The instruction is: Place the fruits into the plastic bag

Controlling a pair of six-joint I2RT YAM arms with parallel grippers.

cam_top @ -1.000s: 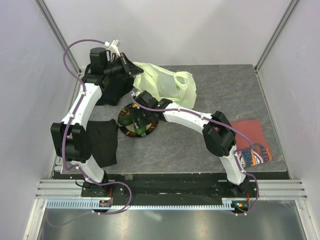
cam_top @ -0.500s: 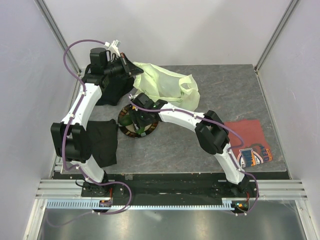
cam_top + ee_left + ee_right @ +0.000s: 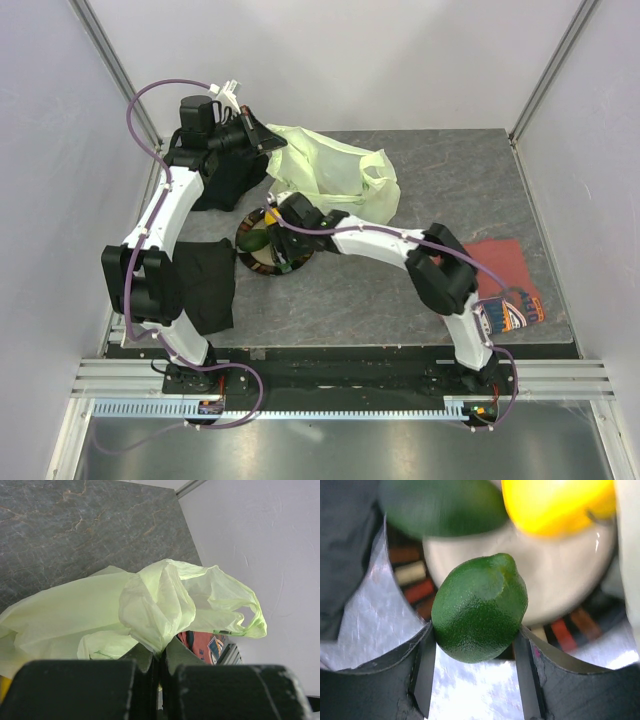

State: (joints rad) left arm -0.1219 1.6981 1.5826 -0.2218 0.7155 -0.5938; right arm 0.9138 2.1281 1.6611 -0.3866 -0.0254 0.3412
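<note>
My right gripper would lift the green lime-like fruit (image 3: 480,607) off the dark plate if it went up now, because both fingers are shut on the fruit's opposite sides.
My right gripper (image 3: 475,640) is low over the dark plate (image 3: 407,572), and both fingers touch the sides of a green lime-like fruit (image 3: 480,607). Behind it on the plate's cream centre lie a yellow lemon (image 3: 555,502) and another green fruit (image 3: 442,505). In the top view the right gripper (image 3: 280,255) is at the plate (image 3: 250,265), where a green fruit (image 3: 255,240) shows. My left gripper (image 3: 160,655) is shut on a bunched edge of the pale green plastic bag (image 3: 155,605) and holds it up at the back left. The bag (image 3: 330,170) spreads behind the plate.
A red printed shirt (image 3: 505,290) lies at the right of the table. One black cloth (image 3: 205,285) lies left of the plate and another (image 3: 225,180) under the left arm. White walls close in the table on three sides.
The right gripper's fingers have narrowed onto the green fruit, and the right arm has shifted a little over the plate. The bag's right side has spread slightly. The left arm has not moved.
</note>
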